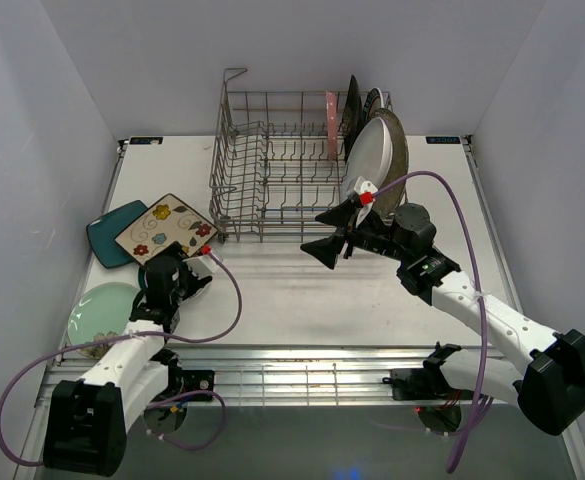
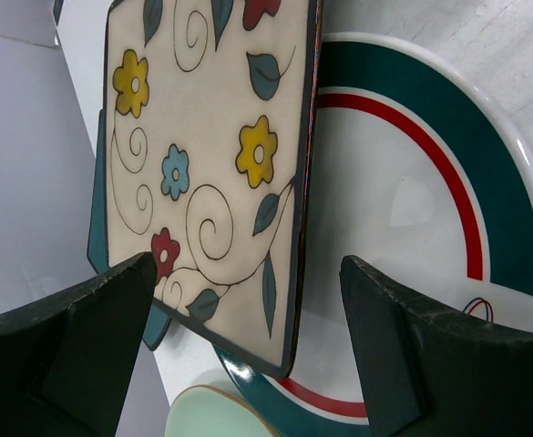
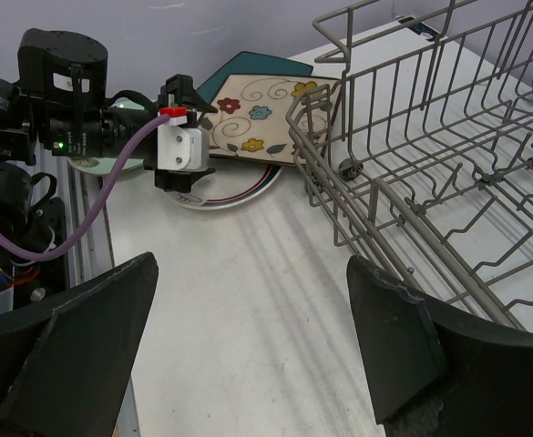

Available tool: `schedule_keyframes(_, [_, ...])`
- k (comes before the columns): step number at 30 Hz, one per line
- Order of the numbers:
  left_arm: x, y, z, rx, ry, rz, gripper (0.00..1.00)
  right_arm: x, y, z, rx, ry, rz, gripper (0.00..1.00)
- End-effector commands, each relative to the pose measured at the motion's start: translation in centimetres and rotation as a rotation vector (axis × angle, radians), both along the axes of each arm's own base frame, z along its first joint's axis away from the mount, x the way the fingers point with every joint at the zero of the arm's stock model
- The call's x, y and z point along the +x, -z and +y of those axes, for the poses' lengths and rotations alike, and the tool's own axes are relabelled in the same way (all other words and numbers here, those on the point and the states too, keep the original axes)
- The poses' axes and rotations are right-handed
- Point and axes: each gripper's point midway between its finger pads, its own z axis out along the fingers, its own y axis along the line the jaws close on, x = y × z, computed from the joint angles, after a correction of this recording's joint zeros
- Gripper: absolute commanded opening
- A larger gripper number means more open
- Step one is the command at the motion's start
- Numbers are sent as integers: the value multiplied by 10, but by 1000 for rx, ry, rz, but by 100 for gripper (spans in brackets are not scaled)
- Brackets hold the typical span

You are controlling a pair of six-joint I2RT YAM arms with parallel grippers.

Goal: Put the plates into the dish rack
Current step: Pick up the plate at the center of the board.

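Note:
The left gripper picks up the cream floral plate by its near corner point(image 1: 141, 260) next, which leaves the plate's far edge free to enter the rack point(image 1: 272, 170).
The grey wire dish rack point(image 1: 272, 170) stands at the back centre. At its right end a pink plate point(image 1: 330, 125), a black plate point(image 1: 352, 108), a white oval plate point(image 1: 370, 160) and a speckled grey plate point(image 1: 400, 150) stand upright. At the left, a cream floral square plate point(image 1: 167, 228) lies over a teal square plate point(image 1: 110, 232) and a teal-rimmed round plate point(image 2: 430, 182). A pale green plate point(image 1: 100, 310) lies nearer. My left gripper point(image 2: 248, 273) is open, its jaws either side of the cream plate's point(image 2: 202, 155) near corner. My right gripper point(image 1: 334, 232) is open and empty in front of the rack.
The rack's tall wire loop point(image 1: 234, 85) rises at its back left corner. The rack's near wall point(image 3: 357, 209) is close behind my right gripper point(image 3: 252, 273). The left arm's wrist point(image 3: 182, 146) hangs over the round plate point(image 3: 239, 191). A metal rail point(image 1: 292, 375) runs along the table's front.

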Motion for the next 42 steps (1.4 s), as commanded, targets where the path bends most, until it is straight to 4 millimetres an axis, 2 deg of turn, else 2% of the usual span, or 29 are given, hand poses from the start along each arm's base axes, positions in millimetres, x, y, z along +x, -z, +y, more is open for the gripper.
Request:
schedule_keyframes(1, [1,3,4,24,-16,-34,92,-3,-16,2,37,-19,-46,90])
schedule_keyframes(7, [0,15,7,37,-25,-28,91,-3,-16,3,36,-21,-44,90])
schedule_keyframes(17, [10,15,17,70,-77,-52,86,-2,-15,4,34,-24,-41,90])
schedule_keyframes(22, [13,8,19,72,-94,-81,83,-2,-15,4,35,-24,-43,90])
schedule_keyframes(26, [15,7,21,80,-107,-86,76,-2,-14,4,34,-25,-42,90])
schedule_keyframes(27, [15,7,22,80,-110,-86,70,-2,-14,4,34,-27,-42,90])
schedule_keyframes(31, [16,11,22,82,-117,-68,60,-3,-14,4,34,-27,-42,90])
schedule_keyframes(34, [15,15,22,81,-114,-57,56,-3,-15,3,36,-27,-45,90])
schedule_keyframes(42, [14,21,23,88,-115,-40,56,-5,-16,4,37,-32,-47,90])
